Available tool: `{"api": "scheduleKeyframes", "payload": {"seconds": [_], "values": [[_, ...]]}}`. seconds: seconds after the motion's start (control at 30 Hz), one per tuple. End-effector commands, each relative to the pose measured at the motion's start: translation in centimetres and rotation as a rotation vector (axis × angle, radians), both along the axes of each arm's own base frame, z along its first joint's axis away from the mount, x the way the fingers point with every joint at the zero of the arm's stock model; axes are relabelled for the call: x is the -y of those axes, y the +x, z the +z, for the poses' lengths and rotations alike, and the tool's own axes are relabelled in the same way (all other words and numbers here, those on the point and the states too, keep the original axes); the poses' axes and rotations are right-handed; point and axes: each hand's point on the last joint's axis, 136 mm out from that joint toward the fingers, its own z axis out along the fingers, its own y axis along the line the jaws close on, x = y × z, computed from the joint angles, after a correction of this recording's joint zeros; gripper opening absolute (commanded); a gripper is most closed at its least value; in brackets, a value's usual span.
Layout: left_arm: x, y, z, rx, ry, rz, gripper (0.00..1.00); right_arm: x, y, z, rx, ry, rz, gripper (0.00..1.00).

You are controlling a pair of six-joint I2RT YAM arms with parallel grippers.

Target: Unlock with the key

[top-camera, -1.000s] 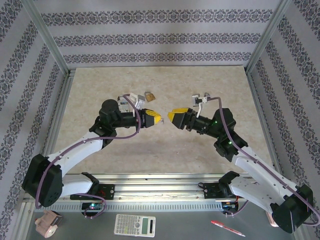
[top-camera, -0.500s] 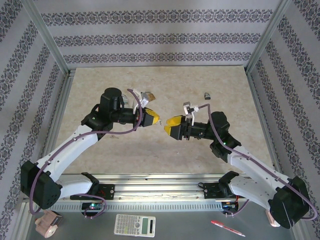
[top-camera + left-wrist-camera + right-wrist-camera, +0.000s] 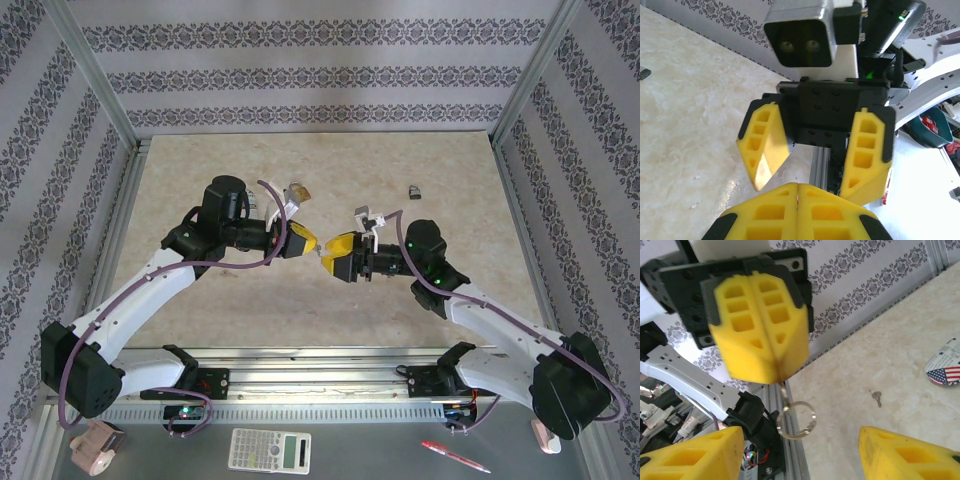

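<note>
I need to hold the key by its ring end with my right gripper next, so the key's other end stays free to go in and unlock the padlock.
My left gripper is shut on a thin pale-metal key. The key pokes down out of its yellow fingertips, and a split ring hangs from it. My right gripper faces it tip to tip, a short gap away and open. In the right wrist view the ring hangs between its spread fingers. In the left wrist view my own fingers are pressed together, with the right gripper's fingers apart beyond them. The brass padlock lies behind the left gripper.
A small dark-grey padlock lies at the back right of the table. A second tiny key lies flat on the table, near a rounded flag-printed thing. Metal frame posts and patterned walls close in the table.
The right gripper has swung left and nearer, closing the gap to the left gripper and uncovering the dark-grey padlock. The left arm has shifted slightly, still shut.
</note>
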Motion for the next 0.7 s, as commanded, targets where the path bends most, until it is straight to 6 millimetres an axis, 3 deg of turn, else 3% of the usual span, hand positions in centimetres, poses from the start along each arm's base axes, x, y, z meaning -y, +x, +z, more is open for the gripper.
{"api": "scheduleKeyframes", "payload": {"seconds": [0.0, 0.43, 0.67], "values": [[0.2, -0.7, 1.0, 0.022, -0.014, -0.040, 0.00, -0.6, 0.0, 2.7, 0.114, 0.041, 0.035, 0.62], [0.2, -0.8, 0.5, 0.021, -0.006, -0.041, 0.00, -1.9, -0.4, 2.9, 0.104, 0.047, 0.093, 0.62], [0.3, -0.9, 0.5, 0.015, -0.008, -0.051, 0.00, -2.0, -0.2, 2.7, 0.105, 0.044, 0.086, 0.55]]}}
